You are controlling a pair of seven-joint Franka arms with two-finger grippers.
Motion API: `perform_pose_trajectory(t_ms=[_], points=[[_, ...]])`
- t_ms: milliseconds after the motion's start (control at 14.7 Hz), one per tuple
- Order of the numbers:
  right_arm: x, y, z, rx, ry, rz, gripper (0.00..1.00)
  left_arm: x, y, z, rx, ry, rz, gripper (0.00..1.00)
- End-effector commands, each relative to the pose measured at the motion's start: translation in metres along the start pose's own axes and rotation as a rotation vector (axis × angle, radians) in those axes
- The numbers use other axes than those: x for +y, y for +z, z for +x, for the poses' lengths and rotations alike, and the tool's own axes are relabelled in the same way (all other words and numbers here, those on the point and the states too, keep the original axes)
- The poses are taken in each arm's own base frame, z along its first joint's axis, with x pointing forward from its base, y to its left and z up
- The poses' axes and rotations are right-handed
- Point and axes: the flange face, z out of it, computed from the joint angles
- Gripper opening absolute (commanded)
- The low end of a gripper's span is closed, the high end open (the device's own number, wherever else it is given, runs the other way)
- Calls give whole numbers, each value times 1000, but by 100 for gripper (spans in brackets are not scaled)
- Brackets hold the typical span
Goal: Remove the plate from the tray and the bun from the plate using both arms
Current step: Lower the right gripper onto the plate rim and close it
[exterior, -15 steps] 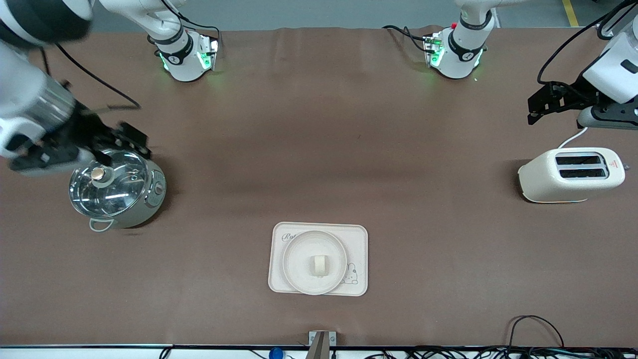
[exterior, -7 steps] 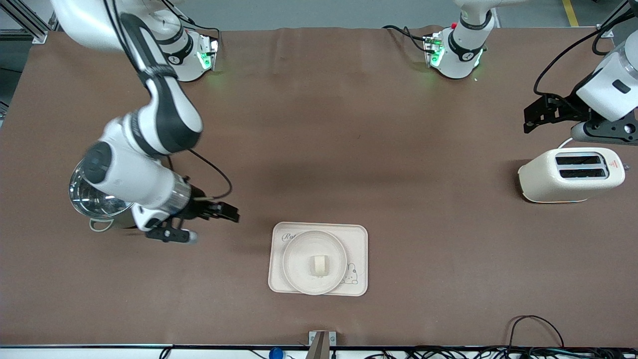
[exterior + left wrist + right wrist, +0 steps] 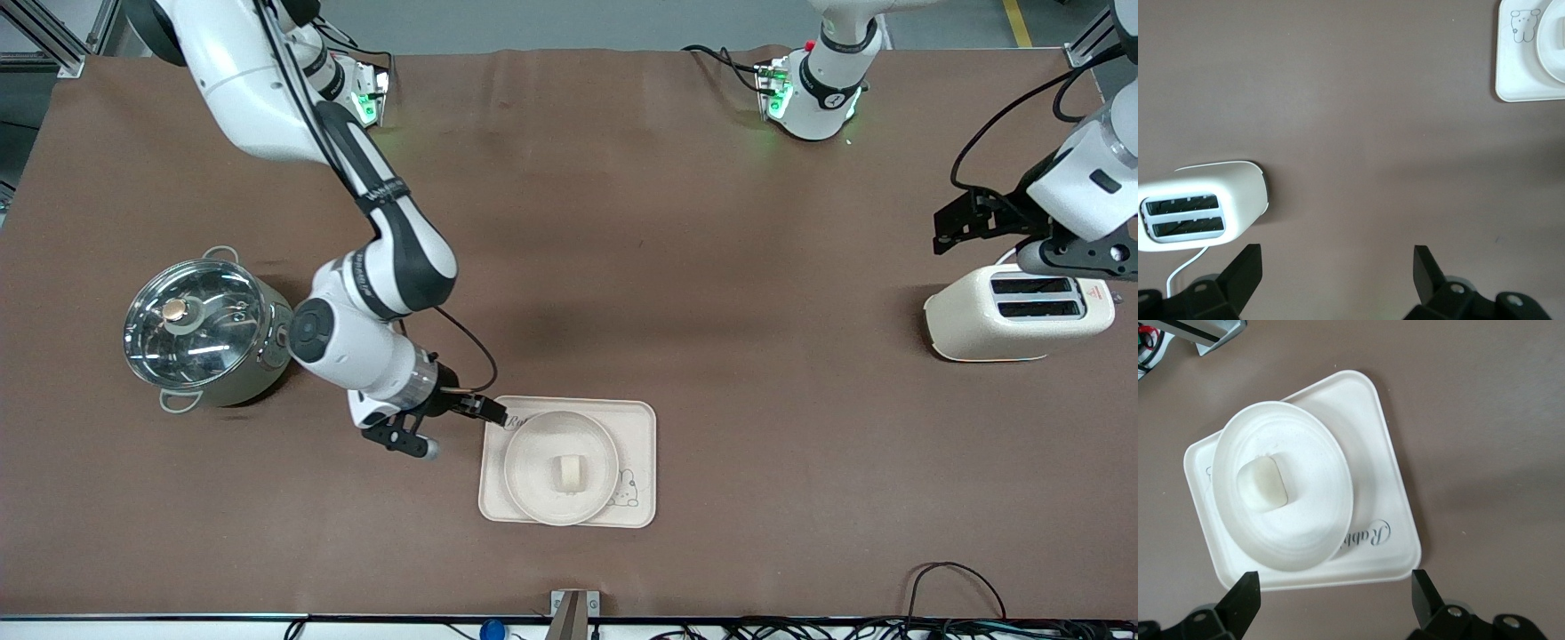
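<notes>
The plate's rim (image 3: 524, 428) is the part my right gripper will grab next, to take the plate off the tray (image 3: 636, 427).
A cream rectangular tray (image 3: 636, 427) lies near the table's front edge, and a round cream-white plate (image 3: 533, 471) sits on it. A small pale bun (image 3: 569, 472) rests in the plate's middle. My right gripper (image 3: 484, 411) is open and empty, just at the tray's corner toward the right arm's end. In the right wrist view the tray (image 3: 1391, 513), plate (image 3: 1318, 473) and bun (image 3: 1261, 482) lie just ahead of my open gripper (image 3: 1333, 592). My left gripper (image 3: 956, 218) is open and empty, up beside the toaster (image 3: 1018, 311); its wrist view (image 3: 1336, 267) shows bare table below.
A steel pot with a glass lid (image 3: 200, 333) stands toward the right arm's end. The cream toaster also shows in the left wrist view (image 3: 1201, 207), with the tray's corner (image 3: 1515, 73) at that view's edge. Cables run along the front edge.
My right arm has swept from over the pot across the table to the tray's corner. My left gripper has shifted only slightly near the toaster. Tray, plate and bun have not moved.
</notes>
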Motion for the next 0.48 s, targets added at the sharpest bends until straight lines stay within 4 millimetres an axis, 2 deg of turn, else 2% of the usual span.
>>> perform_pose_trajectory(t_ms=[0, 204, 272, 407], points=[[-6, 42, 4, 26, 55, 29, 100, -3, 3, 9, 15, -2, -9, 100], [-20, 59, 11, 40, 130, 58, 100, -4, 11, 14, 13, -4, -11, 100], [-14, 67, 12, 40, 154, 54, 91, -4, 12, 15, 11, -4, -11, 100], [-11, 73, 12, 49, 152, 51, 88, -4, 13, 17, 19, -3, -12, 100]])
